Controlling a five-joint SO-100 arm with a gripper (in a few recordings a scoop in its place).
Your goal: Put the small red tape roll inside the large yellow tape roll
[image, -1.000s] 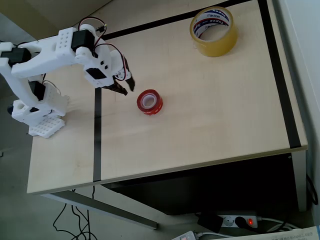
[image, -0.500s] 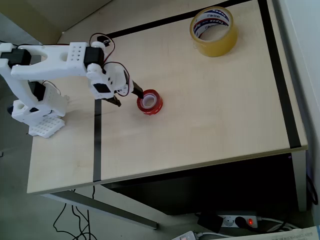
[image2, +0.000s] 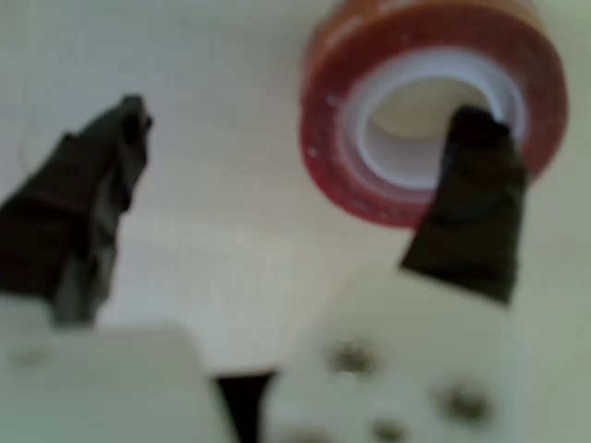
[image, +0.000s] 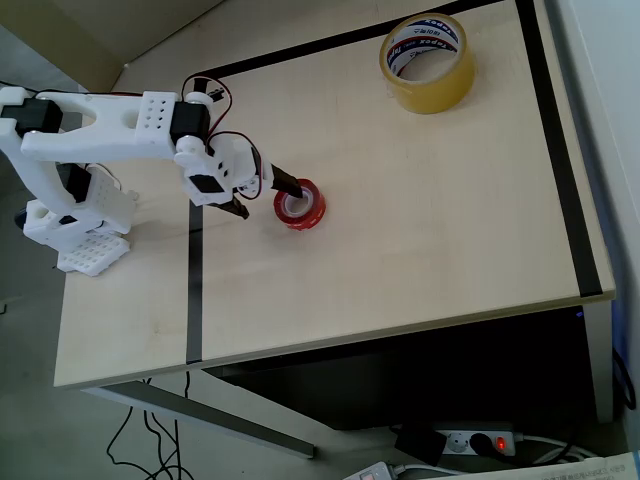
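The small red tape roll needs to go inside the large yellow tape roll (image: 428, 62), so my gripper should next pick it up by its ring wall (image: 283, 208).
The small red tape roll (image: 300, 203) lies flat on the wooden table, left of centre in the overhead view. My gripper (image: 264, 196) is open at its left side. One dark finger (image: 286, 186) reaches over the roll's near rim toward its hole, and the other finger (image: 238, 208) stands on bare table to the left. In the wrist view the red roll (image2: 330, 138) sits at the upper right, with the right finger (image2: 471, 203) over its whitish core and my gripper (image2: 303, 117) wide. The large yellow tape roll (image: 428, 62) stands far off at the table's back right.
Black tape lines (image: 194, 290) frame the work area on the table (image: 400, 250). The arm's white base (image: 75, 235) is clamped at the left edge. The front edge drops to the floor, where a power strip (image: 470, 440) lies.
My gripper has moved right and a little to the front, to the red roll. It was a short way left of the roll, and now one finger is over the roll's rim. The roll has stayed put.
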